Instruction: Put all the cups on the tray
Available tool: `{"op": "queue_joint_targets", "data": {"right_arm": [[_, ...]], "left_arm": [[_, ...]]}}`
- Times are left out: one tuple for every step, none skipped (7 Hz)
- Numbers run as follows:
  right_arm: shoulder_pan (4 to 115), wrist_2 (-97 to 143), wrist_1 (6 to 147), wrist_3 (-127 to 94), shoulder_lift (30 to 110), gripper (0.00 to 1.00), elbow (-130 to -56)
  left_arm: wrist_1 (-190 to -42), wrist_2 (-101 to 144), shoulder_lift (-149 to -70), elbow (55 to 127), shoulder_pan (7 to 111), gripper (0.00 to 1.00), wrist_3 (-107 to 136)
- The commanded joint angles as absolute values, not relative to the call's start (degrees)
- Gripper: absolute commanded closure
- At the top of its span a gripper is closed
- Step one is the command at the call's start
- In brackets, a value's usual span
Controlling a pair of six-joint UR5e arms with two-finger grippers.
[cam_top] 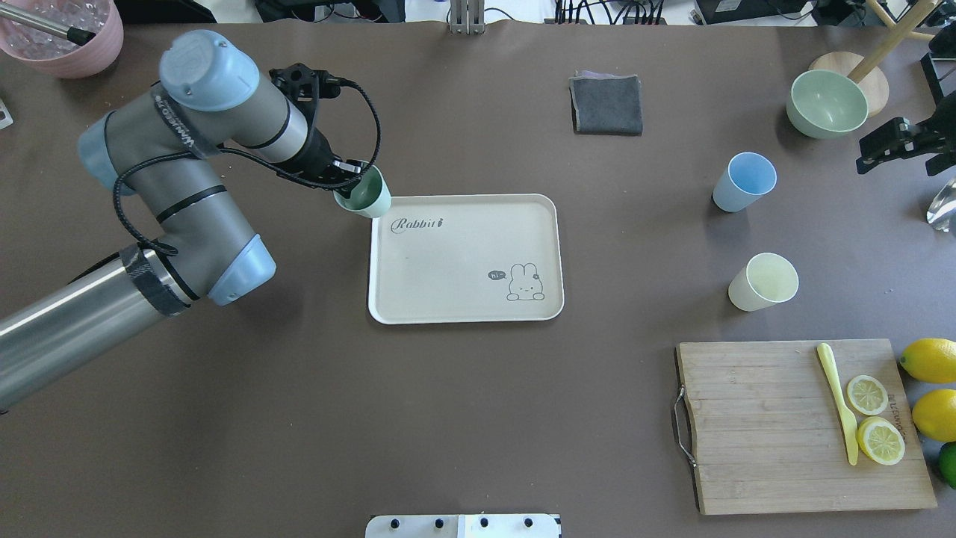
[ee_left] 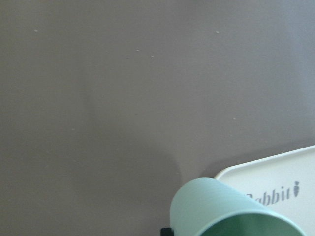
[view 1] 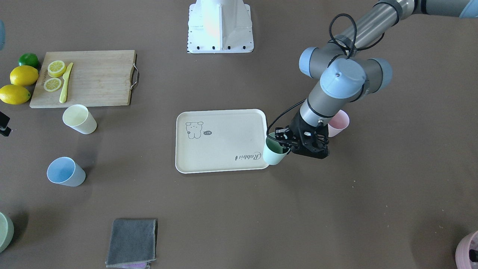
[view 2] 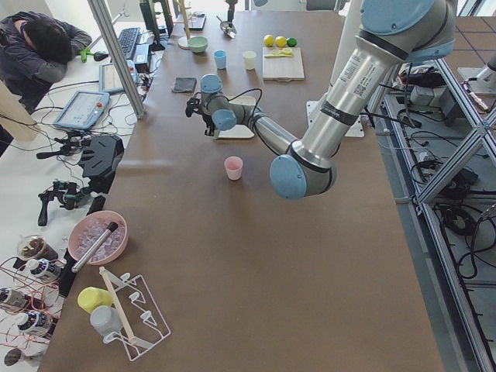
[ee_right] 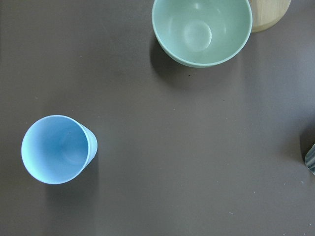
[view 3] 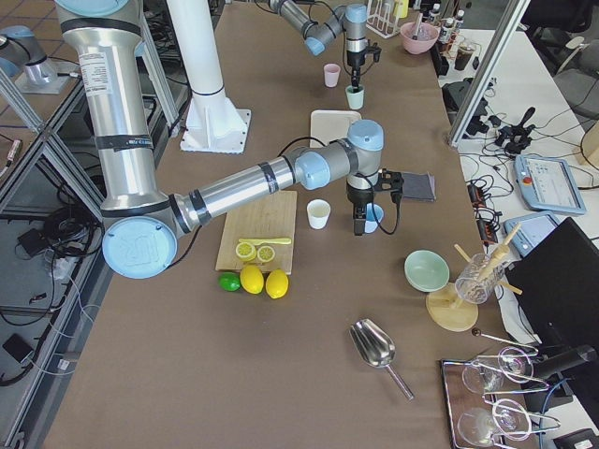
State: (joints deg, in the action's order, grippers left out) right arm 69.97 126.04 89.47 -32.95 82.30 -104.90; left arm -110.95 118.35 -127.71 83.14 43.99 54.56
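Observation:
I need to keep holding the cup with my left gripper until the cup is about 3 cm farther in over the tray and about 1 cm lower, because the mint green cup's base (view 1: pixel 272 160) hangs outside the cream tray's rim (view 1: pixel 266 166). It's too early to let go.
My left gripper (cam_top: pixel 351 175) is shut on the rim of the mint green cup (cam_top: pixel 366 196) and holds it upright at the corner of the cream tray (cam_top: pixel 463 254) by the "Rabbit" script; the cup also shows in the left wrist view (ee_left: pixel 216 206). The tray is bare. The pink cup (view 1: pixel 339 123) stands on the table behind that arm. The blue cup (cam_top: pixel 744 181) and the off-white cup (cam_top: pixel 763 282) stand on the table right of the tray. My right gripper (cam_top: pixel 915 149) hovers near the blue cup (ee_right: pixel 58 149), empty, jaws apart.
A pale green bowl (cam_top: pixel 827 103) sits beyond the blue cup. A wooden cutting board (cam_top: pixel 799 426) holds lemon slices and a yellow knife, with whole lemons beside it. A grey cloth (cam_top: pixel 606 104) lies at the far side. A pink pot (cam_top: pixel 63 37) stands at the far left corner.

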Motion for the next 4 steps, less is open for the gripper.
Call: {"op": "queue_joint_targets", "data": {"right_arm": [[69.96, 126.12, 89.47, -32.96, 82.27, 0.01, -104.68], [69.96, 126.12, 89.47, -32.96, 82.35, 0.01, -104.59], [69.96, 126.12, 89.47, -32.96, 82.35, 0.01, -104.50], [69.96, 126.21, 89.47, -32.87, 82.01, 0.01, -103.89]], "left_arm": [[-108.81, 114.81, -130.43, 82.00, 40.62, 1.00, 55.81], [-108.81, 114.00, -131.73, 80.17, 40.08, 1.00, 55.72], [-108.90, 114.08, -131.75, 80.16, 40.17, 1.00, 55.03], [-108.98, 114.08, -131.75, 80.16, 40.25, 0.30, 54.85]]}}
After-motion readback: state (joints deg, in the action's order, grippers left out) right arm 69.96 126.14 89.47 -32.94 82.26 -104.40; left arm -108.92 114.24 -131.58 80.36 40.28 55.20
